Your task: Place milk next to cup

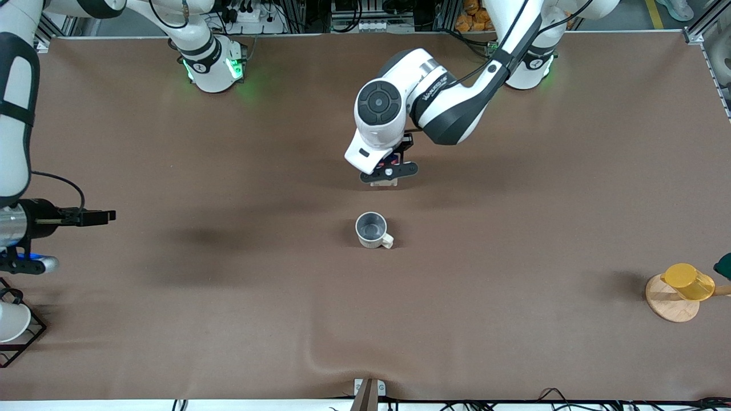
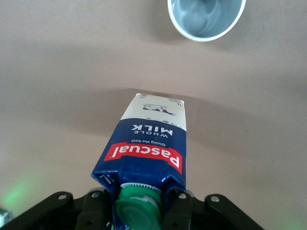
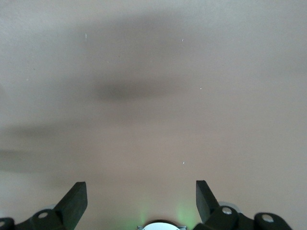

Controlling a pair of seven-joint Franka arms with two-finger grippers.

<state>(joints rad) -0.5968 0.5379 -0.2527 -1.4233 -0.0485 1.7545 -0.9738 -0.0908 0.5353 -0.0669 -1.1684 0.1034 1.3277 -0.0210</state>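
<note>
The milk's lower edge (image 1: 384,184) (image 2: 160,97) is short of the tabletop beside the cup. My left gripper needs to bring the milk about 6 cm toward the cup and about 5 cm down before releasing it.
The milk (image 2: 148,143), a dark blue and white carton with a green cap, stands upright in my left gripper (image 2: 139,211), which is shut on its top. In the front view the hand hides most of the carton; only its base (image 1: 384,182) shows under my left gripper (image 1: 389,170). The base is still a few centimetres above the table. The cup (image 1: 372,229), a cream-white mug with a grey inside, stands nearer to the front camera than the milk, a short gap apart. It also shows in the left wrist view (image 2: 206,19). My right gripper (image 1: 108,216) waits open and empty at the right arm's end of the table (image 3: 141,201).
A yellow cup (image 1: 688,281) hangs on a wooden mug stand at the left arm's end. A white cup (image 1: 11,322) sits in a black wire rack (image 1: 28,337) at the right arm's end. The brown cloth wrinkles near the front edge (image 1: 342,359).
</note>
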